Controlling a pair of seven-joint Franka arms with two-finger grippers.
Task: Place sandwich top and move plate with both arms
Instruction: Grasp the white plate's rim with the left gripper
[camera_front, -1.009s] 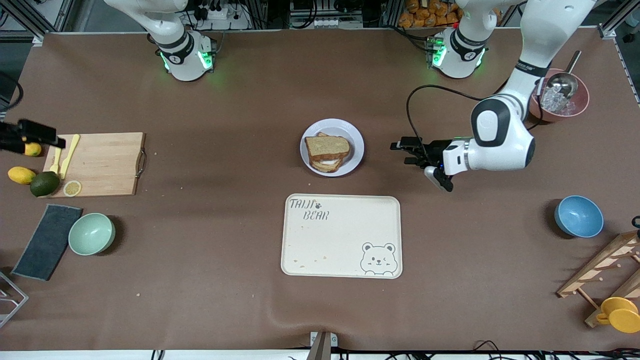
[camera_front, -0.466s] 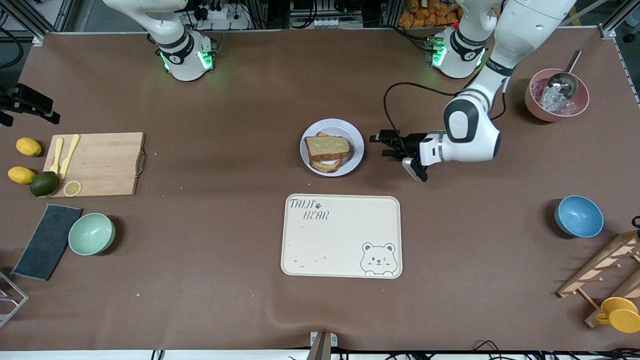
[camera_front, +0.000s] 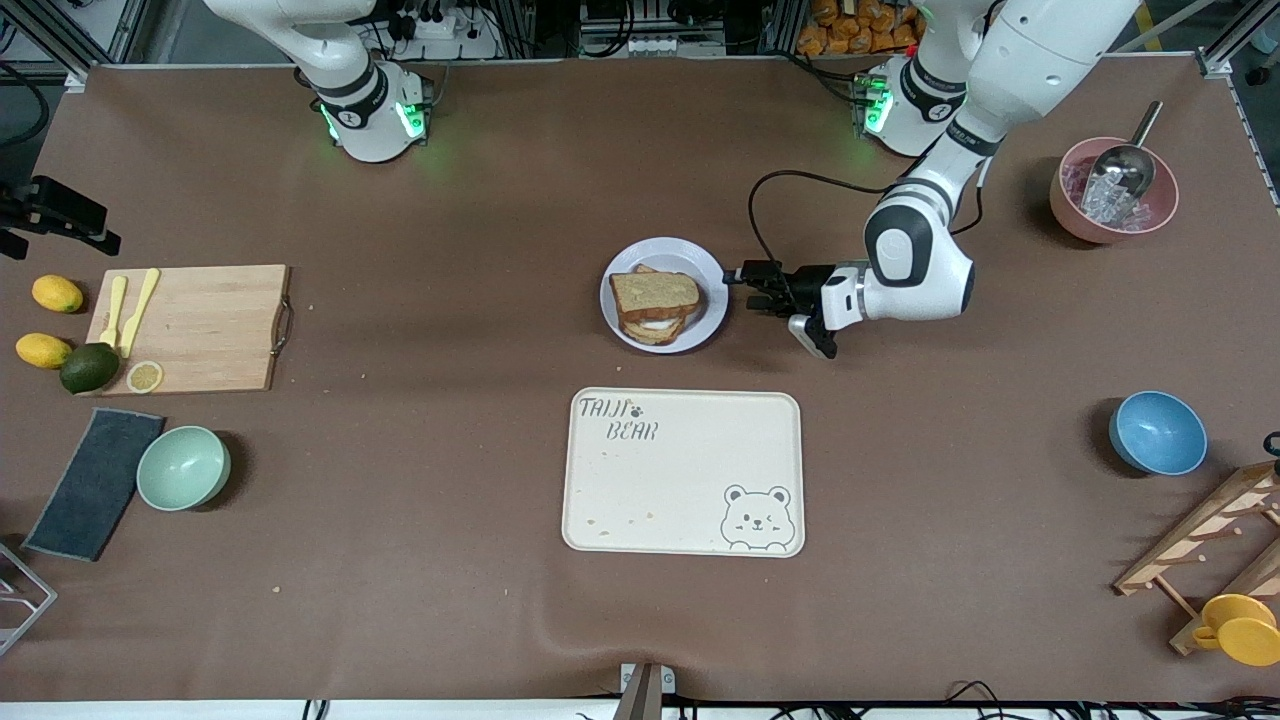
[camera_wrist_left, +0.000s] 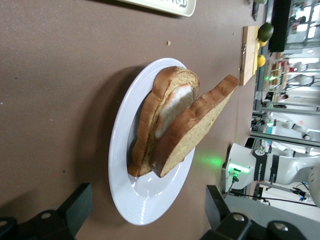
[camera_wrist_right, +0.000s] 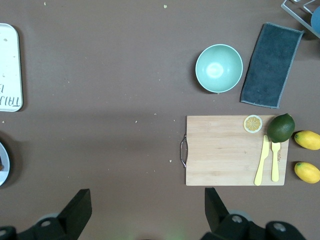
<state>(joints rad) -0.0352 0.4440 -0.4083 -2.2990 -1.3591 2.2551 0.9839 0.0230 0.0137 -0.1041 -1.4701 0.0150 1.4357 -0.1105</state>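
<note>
My left gripper should next move the sandwich (camera_front: 656, 302) onto the bear tray, so it should grab the pale plate by its rim (camera_front: 726, 295).
The pale plate (camera_front: 712, 300) sits mid-table, farther from the front camera than the bear tray. On it lies the sandwich, its top (camera_front: 655, 292) a speckled brown slice that leans tilted over the egg slice (camera_wrist_left: 172, 107). My left gripper (camera_front: 748, 287) hovers low beside the plate, at its edge toward the left arm's end. It is open, and the plate's rim (camera_wrist_left: 142, 217) shows between its fingers (camera_wrist_left: 80, 200), untouched. My right gripper (camera_front: 62, 212) hangs high over the right arm's end of the table, open and empty (camera_wrist_right: 146, 205).
A cream bear tray (camera_front: 683, 471) lies nearer the camera than the plate. Cutting board (camera_front: 190, 328), lemons, avocado, mint bowl (camera_front: 183, 467) and dark cloth (camera_front: 95, 483) sit at the right arm's end. A blue bowl (camera_front: 1157, 432), pink bowl (camera_front: 1113, 190) and wooden rack (camera_front: 1210, 545) stand at the left arm's end.
The left arm has swung in toward the plate, bringing its open gripper up to the rim. The right gripper has drawn away from the cutting board's corner.
</note>
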